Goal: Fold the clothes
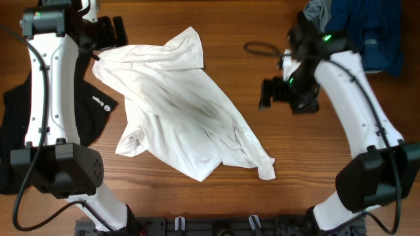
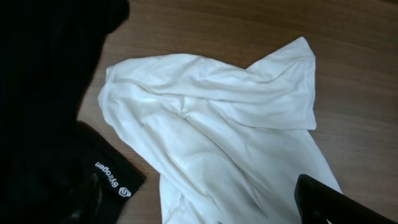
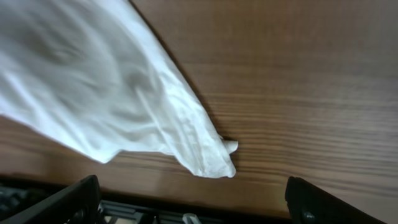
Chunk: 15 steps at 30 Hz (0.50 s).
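The white T-shirt needs to be spread flat for folding, so my right gripper should next grab the T-shirt's narrow corner near the black bar.
The white T-shirt lies crumpled in the middle of the table, its dark print showing faintly through the fabric. It also shows in the left wrist view and the right wrist view. The black garment with a small white logo lies at the left, partly under the left arm; its logo shows in the left wrist view. My left gripper is open and empty above the shirt's far left corner. My right gripper is open and empty, held above bare wood to the right of the shirt.
A heap of blue and grey clothes lies at the far right corner. A black cable loop hangs at my right gripper. A black rail runs along the table's front edge.
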Available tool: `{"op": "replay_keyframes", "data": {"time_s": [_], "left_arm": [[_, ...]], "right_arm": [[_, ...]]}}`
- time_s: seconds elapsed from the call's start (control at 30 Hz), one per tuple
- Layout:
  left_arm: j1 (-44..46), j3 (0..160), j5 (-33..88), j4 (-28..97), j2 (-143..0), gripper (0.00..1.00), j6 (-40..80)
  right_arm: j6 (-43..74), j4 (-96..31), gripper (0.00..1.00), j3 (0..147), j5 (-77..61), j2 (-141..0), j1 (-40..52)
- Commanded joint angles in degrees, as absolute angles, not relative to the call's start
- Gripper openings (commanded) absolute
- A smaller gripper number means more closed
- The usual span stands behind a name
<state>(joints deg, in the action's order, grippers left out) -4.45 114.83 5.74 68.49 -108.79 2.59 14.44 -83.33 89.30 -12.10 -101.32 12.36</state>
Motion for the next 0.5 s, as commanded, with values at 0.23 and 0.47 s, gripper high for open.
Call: {"op": "replay_keyframes", "data": {"time_s": [0.23, 0.47], "left_arm": [[-1.0, 115.2, 7.2, 64.9, -109.3, 1.00, 1.7], [-1.0, 115.2, 7.2, 64.9, -109.6, 1.00, 1.7]], "right_arm": [[27.6, -64.9, 0.61, 53.7, -9.3, -79.9, 27.2], [32.1, -54.3, 0.42, 42.3, -5.3, -80.4, 31.6]]}}
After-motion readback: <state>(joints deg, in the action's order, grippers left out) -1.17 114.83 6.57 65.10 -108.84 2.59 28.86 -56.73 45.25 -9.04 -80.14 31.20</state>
